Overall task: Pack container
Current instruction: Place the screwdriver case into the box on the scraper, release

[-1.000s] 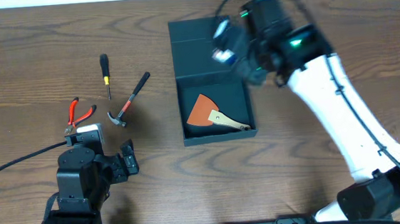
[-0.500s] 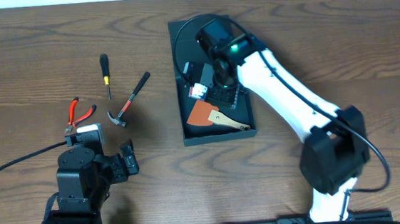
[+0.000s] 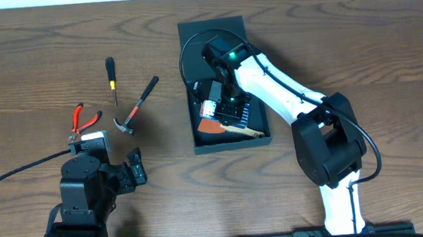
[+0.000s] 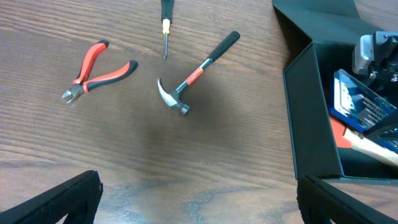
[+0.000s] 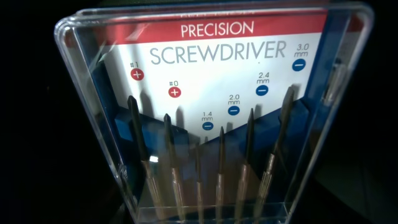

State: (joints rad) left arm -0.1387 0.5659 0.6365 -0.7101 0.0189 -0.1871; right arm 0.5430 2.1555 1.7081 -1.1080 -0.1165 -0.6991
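Note:
My right gripper is ready to open now: the clear precision screwdriver case is inside the container's sides above the scraper, and it would land in the container.
The container is a dark teal-grey box with its flap lid laid open at the far side; the left wrist view shows its near wall. My right gripper reaches down into it, shut on a clear precision screwdriver case that fills the right wrist view; its fingers are hidden there. Under the case lies an orange-bladed scraper with a wooden handle. My left gripper rests open near the front left, with bare table between its jaws.
On the table left of the box lie a hammer, a small yellow-and-black screwdriver and red-handled pliers. A black cable runs from the left arm's base.
My right arm has swung from above the open lid down into the box, carrying the screwdriver case over the scraper. The left arm has not moved.

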